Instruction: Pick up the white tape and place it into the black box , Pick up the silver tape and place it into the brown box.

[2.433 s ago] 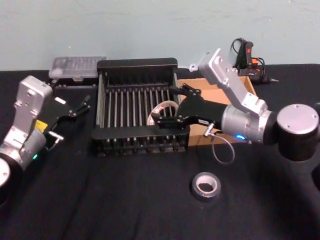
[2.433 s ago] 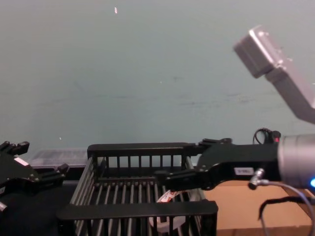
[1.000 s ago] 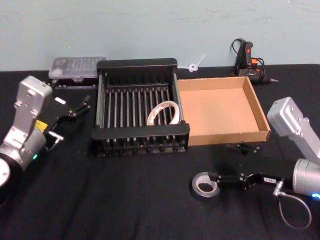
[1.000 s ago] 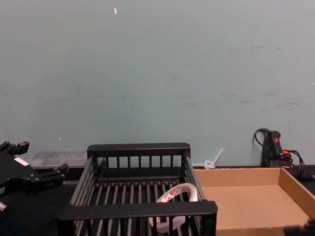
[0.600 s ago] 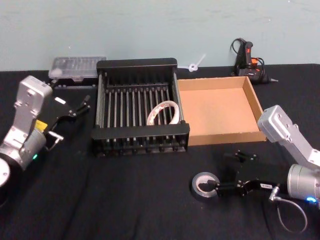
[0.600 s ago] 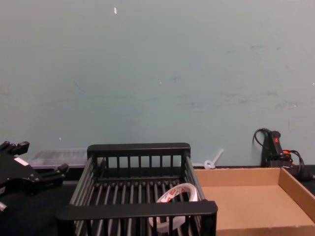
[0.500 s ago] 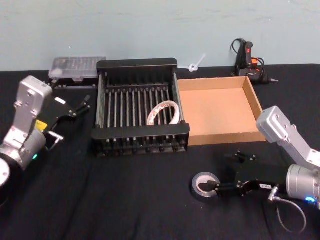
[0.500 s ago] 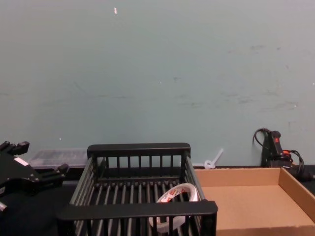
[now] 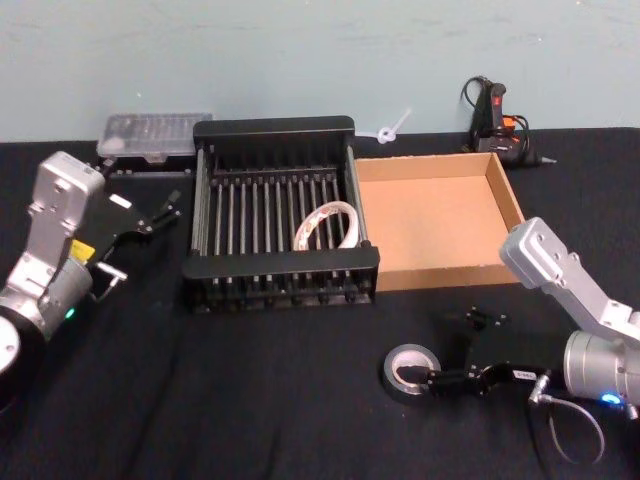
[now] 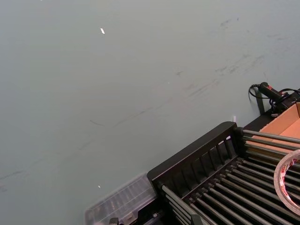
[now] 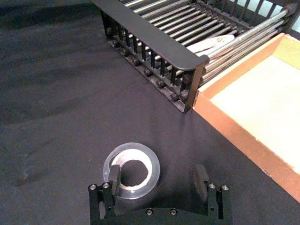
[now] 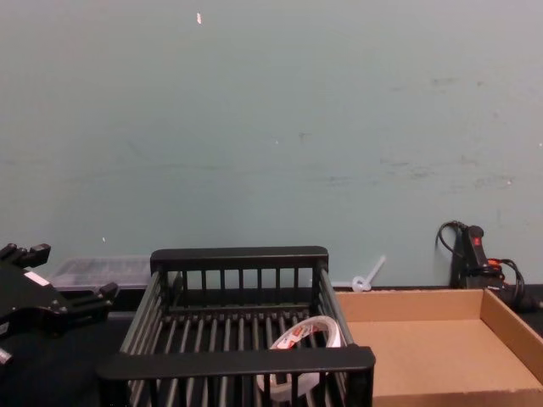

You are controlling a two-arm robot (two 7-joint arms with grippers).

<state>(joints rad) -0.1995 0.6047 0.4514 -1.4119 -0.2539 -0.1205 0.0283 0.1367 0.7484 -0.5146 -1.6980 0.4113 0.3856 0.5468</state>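
My right gripper grabs the silver tape by its narrow ring wall (image 11: 154, 170) next, one finger inside its open hole (image 11: 134, 173), since the tape lies flat and wide.
The white tape (image 9: 325, 224) leans on edge inside the black box (image 9: 273, 130), also seen in the chest view as the white tape (image 12: 303, 332) behind the black box's front rim (image 12: 237, 362). Right of it sits the brown box (image 9: 438, 272), with nothing inside. The silver tape (image 9: 393, 363) lies flat on the black table in front of it. My right gripper (image 9: 449, 350) is open and low at that roll. In the right wrist view one finger (image 11: 114, 174) sits over the silver tape (image 11: 153, 165) at its hole, the other beside it. My left gripper (image 9: 172, 205) hangs open, left of the black box.
A clear plastic case (image 9: 155, 134) lies behind the crate's left corner. A glue gun (image 9: 494, 112) with cable and a white plastic tie (image 9: 390, 128) rest at the table's back edge by the wall. Black cloth covers the table.
My right gripper moved slightly left and down, and has closed in on the silver tape, while the white tape stays in the black box. The left arm has not moved.
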